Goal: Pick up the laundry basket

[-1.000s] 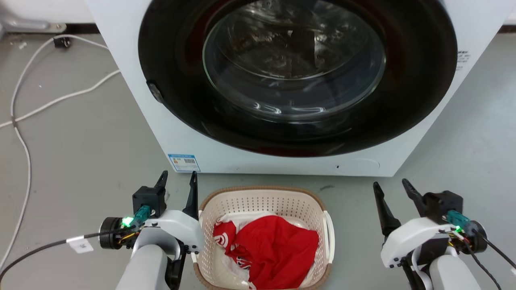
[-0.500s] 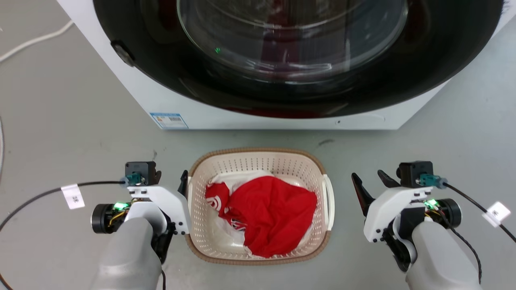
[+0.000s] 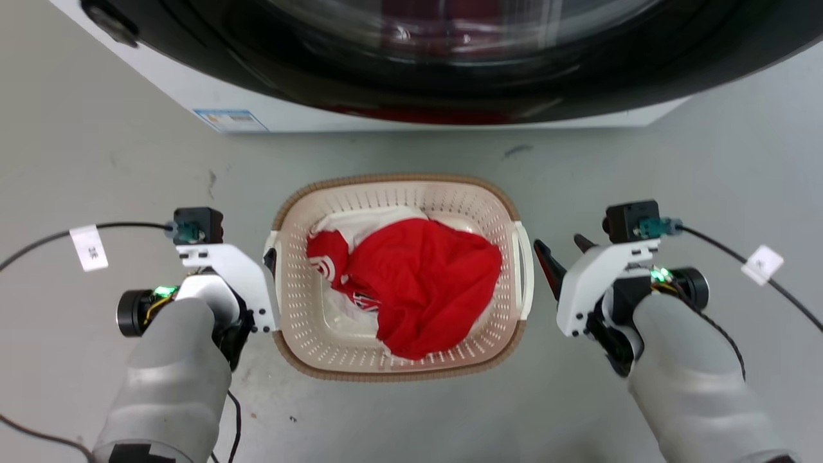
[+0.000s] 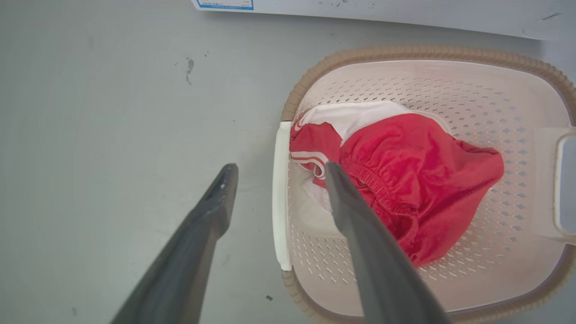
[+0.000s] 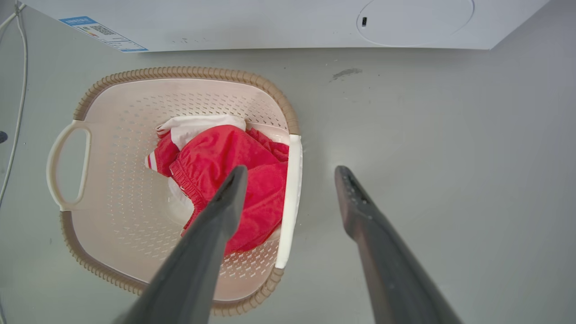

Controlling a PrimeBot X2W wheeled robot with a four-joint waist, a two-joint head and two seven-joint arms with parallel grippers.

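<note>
The basket will be picked up by its white side handle (image 5: 289,200). My right gripper will take hold of it there next.
The laundry basket (image 3: 398,179) stands on the grey floor in front of the washing machine, cream with a brown rim, holding a red garment (image 3: 418,283) over white cloth. My left gripper (image 3: 257,254) hangs by its left white handle (image 3: 272,241). In the left wrist view the left gripper (image 4: 280,168) is open, one finger outside the handle (image 4: 281,198) and one above the basket (image 4: 405,51) interior. My right gripper (image 3: 562,251) is open beside the right handle (image 3: 526,270). In the right wrist view the right gripper (image 5: 291,171) straddles that handle (image 5: 292,202) from above; the basket (image 5: 180,72) lies below.
The washing machine (image 3: 450,121), white with a dark round door (image 3: 450,58), stands just beyond the basket. Black cables with white tags trail from both wrists, at the left (image 3: 90,247) and at the right (image 3: 762,263). Bare grey floor (image 3: 96,161) lies on both sides.
The head camera has tipped down, so the washer slid up the picture. Both grippers have turned downward and closed in on the basket's two side handles. The basket stays put.
</note>
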